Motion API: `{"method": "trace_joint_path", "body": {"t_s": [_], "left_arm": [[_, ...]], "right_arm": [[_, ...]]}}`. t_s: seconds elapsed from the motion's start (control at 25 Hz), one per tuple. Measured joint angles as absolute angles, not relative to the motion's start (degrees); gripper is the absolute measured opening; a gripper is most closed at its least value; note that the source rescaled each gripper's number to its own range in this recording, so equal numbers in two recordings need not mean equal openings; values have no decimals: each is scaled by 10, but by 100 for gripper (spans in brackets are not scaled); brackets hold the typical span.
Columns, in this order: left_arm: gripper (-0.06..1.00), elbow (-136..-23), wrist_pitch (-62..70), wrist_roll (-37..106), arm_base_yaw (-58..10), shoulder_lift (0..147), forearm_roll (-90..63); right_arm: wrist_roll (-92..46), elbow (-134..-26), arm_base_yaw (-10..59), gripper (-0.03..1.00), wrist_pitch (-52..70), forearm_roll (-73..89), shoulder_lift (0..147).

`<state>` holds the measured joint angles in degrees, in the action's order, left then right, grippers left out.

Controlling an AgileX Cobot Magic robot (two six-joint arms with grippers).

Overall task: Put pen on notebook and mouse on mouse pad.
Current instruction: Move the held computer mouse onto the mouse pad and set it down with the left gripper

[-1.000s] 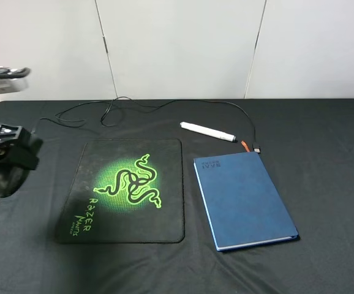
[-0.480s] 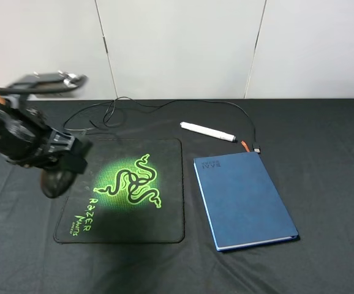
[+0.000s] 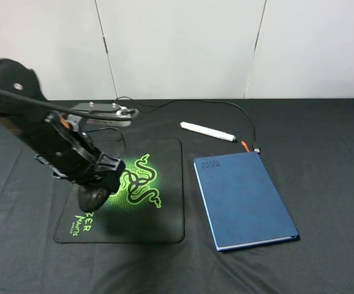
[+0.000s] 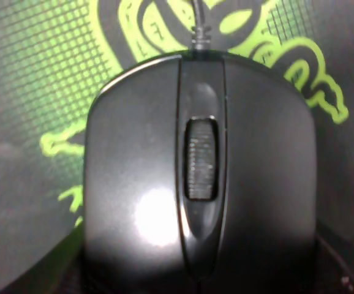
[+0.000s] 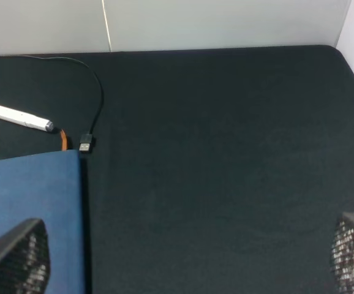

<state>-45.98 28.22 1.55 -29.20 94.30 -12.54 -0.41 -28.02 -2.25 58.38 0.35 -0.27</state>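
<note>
My left gripper holds the mouse above the mouse pad [image 3: 128, 223], and the mouse's shadow shows below it, so my left gripper should lower the mouse before letting go.
My left gripper [image 3: 95, 182] is shut on the glossy black mouse [image 3: 93, 195], holding it low over the left part of the black mouse pad [image 3: 161, 214] with its green logo. The left wrist view is filled by the mouse [image 4: 198, 184], with its scroll wheel up and the mouse pad [image 4: 36, 73] close beneath. I cannot tell whether the two touch. The white pen [image 3: 207, 131] lies on the cloth behind the blue notebook [image 3: 244, 199]. My right gripper [image 5: 183, 263] stands open above the table beside the notebook [image 5: 30, 202], with the pen [image 5: 15, 115] beyond it.
The mouse's thin cable [image 3: 183, 103] loops across the back of the black tablecloth and ends in a USB plug [image 3: 258, 149] by the notebook's orange ribbon [image 3: 245, 146]. A white wall stands behind the table.
My left arm has carried the mouse rightward, from beyond the pad's left edge to over the pad beside the green logo. The cable has trailed along. Pen and notebook have not moved.
</note>
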Motion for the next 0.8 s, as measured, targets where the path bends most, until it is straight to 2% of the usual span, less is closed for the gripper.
{"method": "trace_joint_path", "body": {"t_s": [0.48, 0.8], "left_arm": [[0, -532, 244, 14, -292, 1068, -125], [0, -535, 230, 16, -292, 1076, -125]], "right_arm": [[-4, -280, -22, 100, 584, 4, -3], [-4, -280, -22, 100, 584, 4, -3]]}}
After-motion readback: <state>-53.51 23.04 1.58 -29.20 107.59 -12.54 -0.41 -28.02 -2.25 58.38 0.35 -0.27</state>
